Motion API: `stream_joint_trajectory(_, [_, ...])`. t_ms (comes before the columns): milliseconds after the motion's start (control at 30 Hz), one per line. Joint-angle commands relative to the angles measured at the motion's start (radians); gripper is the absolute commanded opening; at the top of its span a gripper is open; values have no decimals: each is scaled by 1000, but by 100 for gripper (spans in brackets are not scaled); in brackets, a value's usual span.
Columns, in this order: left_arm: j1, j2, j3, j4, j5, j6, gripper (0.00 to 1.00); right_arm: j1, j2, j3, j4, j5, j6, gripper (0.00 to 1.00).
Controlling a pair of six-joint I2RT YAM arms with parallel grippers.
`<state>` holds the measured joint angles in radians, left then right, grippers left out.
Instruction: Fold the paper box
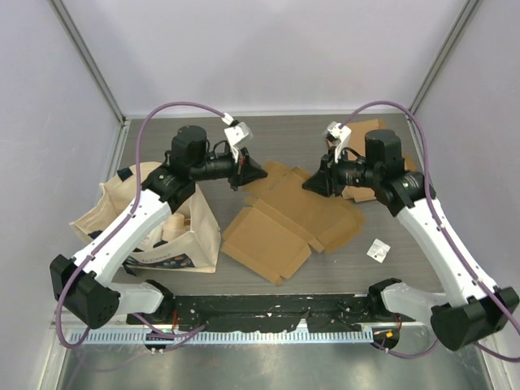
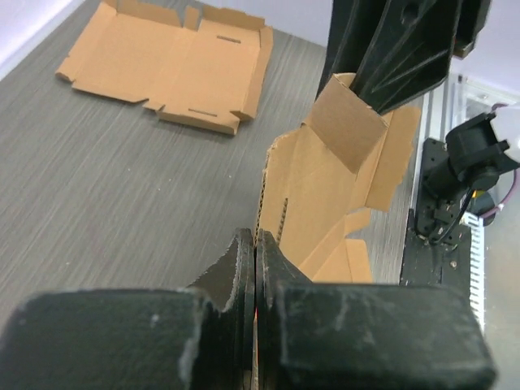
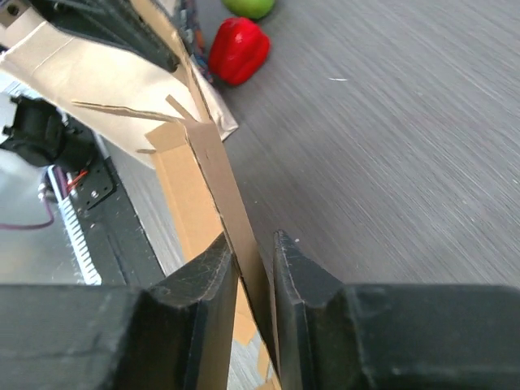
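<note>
The right gripper grips the paper box's standing far flap [image 3: 253, 270] next, to leave the other end of the paper box free for my left gripper to fold.
The paper box [image 1: 280, 219] is a flat brown cardboard blank lying mid-table, with its far flaps lifted. My left gripper [image 1: 260, 172] is shut on the box's far-left edge; in the left wrist view the cardboard [image 2: 317, 195] runs edge-on into the closed jaws [image 2: 256, 237]. My right gripper [image 1: 310, 184] is at the far-right flap. In the right wrist view that flap [image 3: 213, 166] stands between the jaws [image 3: 252, 237], leaning on the left finger with a gap at the right one, so the gripper is open.
A second flat cardboard blank [image 1: 370, 158] lies at the back right, behind the right arm. A beige tote bag [image 1: 162, 231] stands at the left. Beyond it lie a red pepper [image 3: 238, 50] and a green fruit [image 3: 249, 6]. A small white piece [image 1: 378, 250] lies front right.
</note>
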<state>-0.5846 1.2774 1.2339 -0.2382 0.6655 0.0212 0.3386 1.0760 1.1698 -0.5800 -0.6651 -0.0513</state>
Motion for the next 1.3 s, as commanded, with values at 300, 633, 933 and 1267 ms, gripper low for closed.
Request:
stream_joint_trajectory(300, [97,-23,-7,157,235,-127,0,-65,255,232,-132,-338,-205,24])
stream_joint_trajectory(633, [121,-52,-44,154,180,-188,37,-76,387,323,-201,-412,-198,1])
stream_joint_trajectory(933, [124,-121,100,7,-197,-430,65,-73,358,277,-107,-300,-72,1])
stream_joint_trajectory(1267, [13,114,389,-158,-323,-592,25,-32,259,202,54,-111,74,1])
